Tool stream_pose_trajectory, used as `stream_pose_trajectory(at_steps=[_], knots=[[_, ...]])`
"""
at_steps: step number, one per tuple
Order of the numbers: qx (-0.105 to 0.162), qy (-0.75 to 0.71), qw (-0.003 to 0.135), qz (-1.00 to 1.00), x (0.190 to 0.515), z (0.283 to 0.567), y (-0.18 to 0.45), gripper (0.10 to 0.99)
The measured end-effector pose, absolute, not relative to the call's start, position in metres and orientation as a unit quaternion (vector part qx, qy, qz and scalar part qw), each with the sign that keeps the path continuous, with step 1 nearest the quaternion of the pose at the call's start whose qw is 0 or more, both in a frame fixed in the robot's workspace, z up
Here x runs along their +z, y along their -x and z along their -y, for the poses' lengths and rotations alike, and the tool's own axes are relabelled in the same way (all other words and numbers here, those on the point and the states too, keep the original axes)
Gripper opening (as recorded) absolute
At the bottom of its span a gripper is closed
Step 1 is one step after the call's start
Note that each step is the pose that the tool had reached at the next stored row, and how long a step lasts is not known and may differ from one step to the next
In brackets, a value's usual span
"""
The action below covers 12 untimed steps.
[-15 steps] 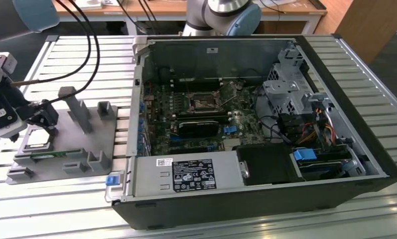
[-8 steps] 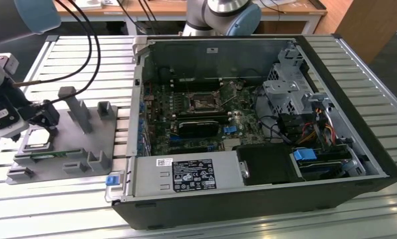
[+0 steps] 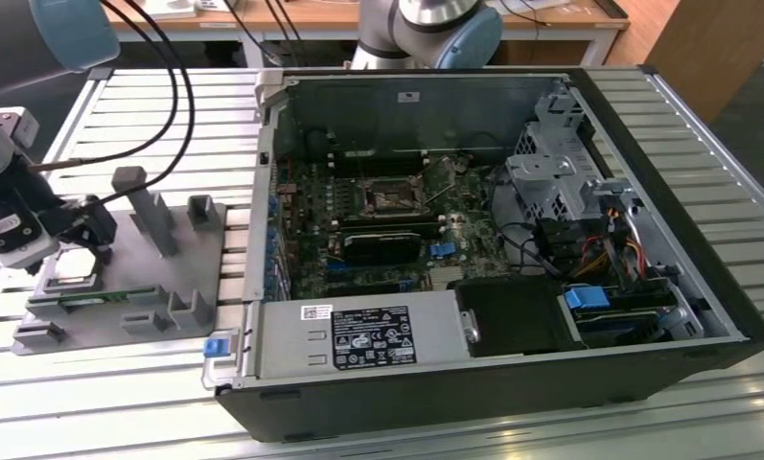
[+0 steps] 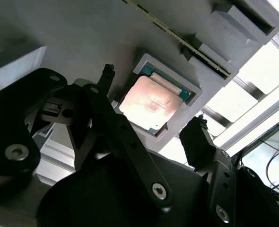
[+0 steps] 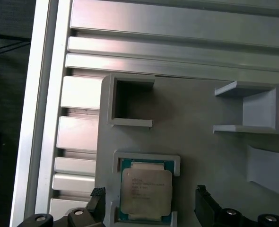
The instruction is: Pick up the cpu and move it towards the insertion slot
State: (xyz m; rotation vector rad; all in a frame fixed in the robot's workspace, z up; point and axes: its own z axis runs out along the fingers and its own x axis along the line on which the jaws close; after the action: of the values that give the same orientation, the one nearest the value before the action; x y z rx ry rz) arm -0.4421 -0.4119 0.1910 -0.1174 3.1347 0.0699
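Note:
My gripper's open fingers are still above the CPU (image 5: 145, 191) in its grey nest (image 5: 146, 156) and closing now would miss the CPU, so it is now time to go lower before closing.
The cpu (image 5: 145, 191) lies flat in a square nest of the grey fixture (image 5: 196, 104), its silvery top facing up. In both wrist views my gripper (image 5: 150, 196) is open, with one black fingertip on each side of the cpu (image 4: 151, 104) and a gap to it on both sides. In the exterior view the gripper (image 3: 81, 249) hovers low over the cpu (image 3: 78, 268) at the view's left. The insertion slot (image 3: 388, 196) is a dark square socket on the motherboard inside the open computer case (image 3: 688, 287), well off to the exterior view's right.
The fixture (image 3: 164, 287) carries upright grey posts (image 3: 132, 192) and a thin green circuit strip (image 3: 94, 299). Black cables (image 3: 164, 105) hang over the slatted metal table (image 3: 164, 86). Inside the case are a long black block (image 3: 382, 244) and a blue connector (image 3: 442, 249).

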Motion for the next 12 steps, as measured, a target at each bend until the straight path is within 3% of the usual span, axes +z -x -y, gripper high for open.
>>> stream_pose_trajectory(at_steps=[4, 5, 11, 12], knots=[[0.023, 0.037, 0.002, -0.999, 0.1885, 0.4110, 0.4426, 0.820], [0.023, 0.037, 0.002, -0.999, 0.1882, 0.4109, 0.4428, 0.753], [0.025, 0.037, 0.002, -0.999, 0.1863, 0.4090, 0.4434, 0.737], [0.025, 0.037, 0.002, -0.999, 0.1861, 0.4086, 0.4435, 0.671]])
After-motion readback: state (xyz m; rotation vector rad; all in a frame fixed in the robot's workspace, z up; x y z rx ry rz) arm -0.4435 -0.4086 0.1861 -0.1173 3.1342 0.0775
